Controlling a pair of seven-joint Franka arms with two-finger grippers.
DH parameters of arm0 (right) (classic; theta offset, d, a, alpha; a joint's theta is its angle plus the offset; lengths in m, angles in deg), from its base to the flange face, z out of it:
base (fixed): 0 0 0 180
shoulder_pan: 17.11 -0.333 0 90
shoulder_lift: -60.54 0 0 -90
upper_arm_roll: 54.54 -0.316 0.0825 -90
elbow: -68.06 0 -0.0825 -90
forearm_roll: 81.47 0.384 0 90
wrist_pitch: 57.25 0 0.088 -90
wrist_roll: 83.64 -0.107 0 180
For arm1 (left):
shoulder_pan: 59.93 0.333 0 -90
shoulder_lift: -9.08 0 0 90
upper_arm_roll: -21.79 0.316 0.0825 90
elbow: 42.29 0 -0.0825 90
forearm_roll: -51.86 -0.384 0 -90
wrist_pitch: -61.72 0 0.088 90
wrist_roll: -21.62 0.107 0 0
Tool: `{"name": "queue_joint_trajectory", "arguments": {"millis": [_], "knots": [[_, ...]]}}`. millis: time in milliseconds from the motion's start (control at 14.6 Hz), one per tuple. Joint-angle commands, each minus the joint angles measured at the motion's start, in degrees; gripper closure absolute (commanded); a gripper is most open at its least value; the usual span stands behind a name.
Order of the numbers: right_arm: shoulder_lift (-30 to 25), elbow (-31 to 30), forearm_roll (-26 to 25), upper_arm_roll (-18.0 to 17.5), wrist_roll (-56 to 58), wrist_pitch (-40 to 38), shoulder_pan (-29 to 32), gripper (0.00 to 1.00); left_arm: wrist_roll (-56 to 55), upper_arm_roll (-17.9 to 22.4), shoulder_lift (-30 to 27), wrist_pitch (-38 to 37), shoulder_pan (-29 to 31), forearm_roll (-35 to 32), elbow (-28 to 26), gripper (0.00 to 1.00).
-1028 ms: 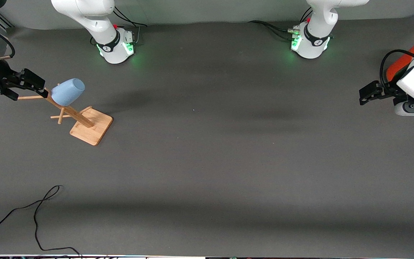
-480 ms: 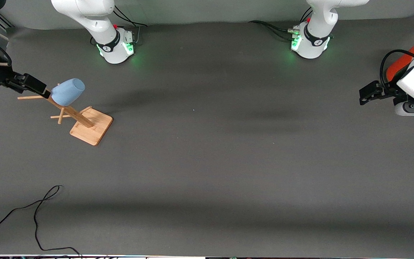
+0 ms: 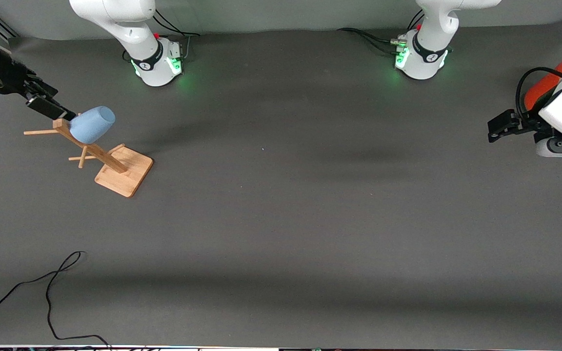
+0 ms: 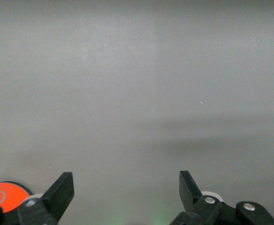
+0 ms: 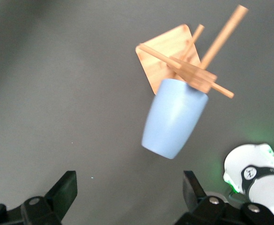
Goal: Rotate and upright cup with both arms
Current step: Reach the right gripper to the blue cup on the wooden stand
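The right gripper grips the cup's sides next, to upright the pale-blue cup (image 3: 92, 124) from the wooden rack (image 3: 124, 171).
The pale-blue cup (image 3: 92, 124) hangs tilted on a peg of a wooden rack (image 3: 124, 171), its mouth against the post and its closed end pointing up and away. It also shows in the right wrist view (image 5: 174, 119), with the rack's base (image 5: 167, 56) under it. My right gripper (image 3: 56, 111) is open and empty in the air beside the rack's top, its tips close to the cup's mouth end; in the right wrist view (image 5: 127, 190) nothing lies between the fingers. My left gripper (image 3: 498, 127) waits open and empty at the left arm's end of the table; the left wrist view (image 4: 125, 187) shows bare table and a round orange-red top.
An orange-red can (image 3: 544, 87) stands by the left arm's wrist; its top shows in the left wrist view (image 4: 1, 194). A black cable (image 3: 51, 287) lies on the grey table (image 3: 281, 219) near the front edge, toward the right arm's end.
My right gripper has swung round the rack's top toward the robots' bases, its tips staying near the cup's mouth end. The cup, the rack and the left arm have not moved.
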Motion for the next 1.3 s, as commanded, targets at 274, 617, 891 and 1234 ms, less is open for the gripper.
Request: {"name": "queue_joint_trajectory", "arguments": {"millis": [274, 617, 891, 1234], "knots": [[-5.49, -15.13, 2.86, 4.90, -2.64, 8.54, 0.11, 0.00, 0.30, 0.12, -0.57, -0.61, -0.17, -0.35, 0.08, 0.00], [-6.64, -23.86, 4.70, 4.81, -4.40, 16.73, -0.16, 0.00, 0.29, 0.20, -0.57, -0.26, -0.17, -0.26, 0.08, 0.00], [-6.56, -27.29, 6.99, 4.81, -4.40, 19.28, -0.16, 0.00, 0.29, 0.12, -0.48, 0.00, -0.26, -0.35, 0.08, 0.00], [-6.56, -28.18, 7.00, 4.81, -4.05, 20.78, -0.16, 0.00, -0.14, 0.03, -0.66, -0.43, -0.70, -0.26, 0.17, 0.00]]}}
